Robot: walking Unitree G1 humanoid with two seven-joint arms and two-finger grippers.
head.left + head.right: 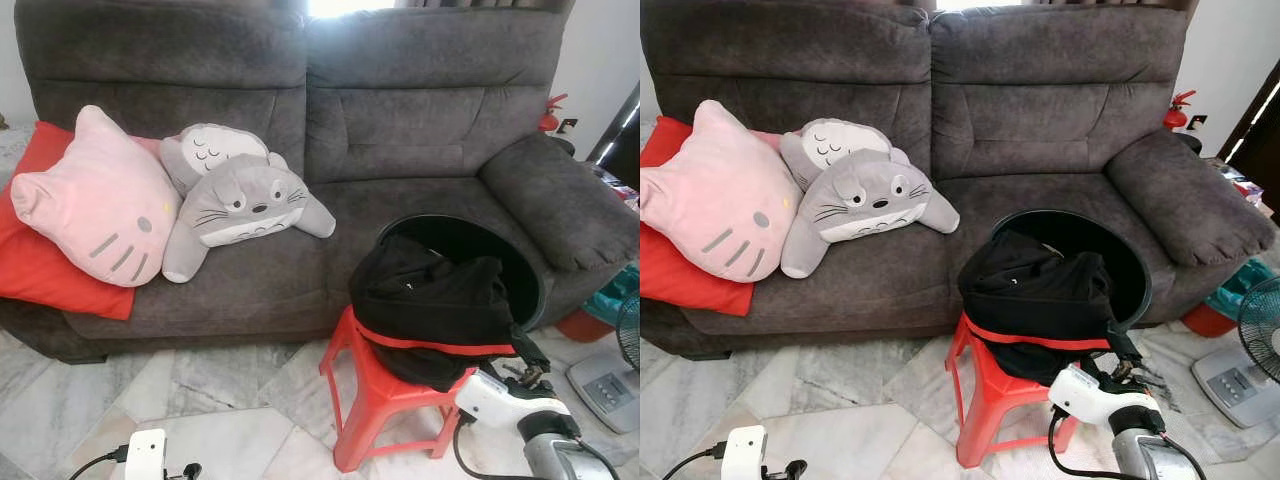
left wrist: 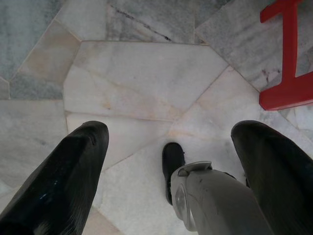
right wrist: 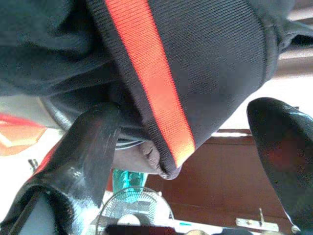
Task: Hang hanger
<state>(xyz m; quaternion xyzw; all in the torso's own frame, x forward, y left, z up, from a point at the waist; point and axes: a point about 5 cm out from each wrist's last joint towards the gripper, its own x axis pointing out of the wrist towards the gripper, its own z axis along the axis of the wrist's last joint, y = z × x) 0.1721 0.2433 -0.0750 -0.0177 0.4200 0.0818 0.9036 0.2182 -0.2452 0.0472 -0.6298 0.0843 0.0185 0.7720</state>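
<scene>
The garment's slack black cloth (image 1: 425,290) lies heaped, while its ribbed hem (image 1: 503,350) juts out free, so I should grab the garment by that hem next with my right gripper.
A black garment (image 1: 430,300) with a red stripe (image 1: 440,346) lies heaped over the rim of a black basket on a red plastic stool (image 1: 375,400) in front of the sofa. My right gripper (image 3: 183,117) is open at the garment's lower right edge, and the striped hem hangs between its two fingers (image 3: 93,142) without being pinched. In the eye views that gripper (image 1: 528,362) sits just under the cloth. My left gripper (image 2: 168,132) hangs open over the marble floor (image 2: 137,83), with a leg of the stool (image 2: 288,63) off to one side. I see no hanger.
A round black basket (image 1: 528,262) stands on the stool, in front of the grey sofa (image 1: 420,130). A pink cat cushion (image 1: 100,200), a grey plush (image 1: 245,205) and a red cushion (image 1: 40,270) lie on the sofa's left. A fan (image 1: 1260,335) stands at the right.
</scene>
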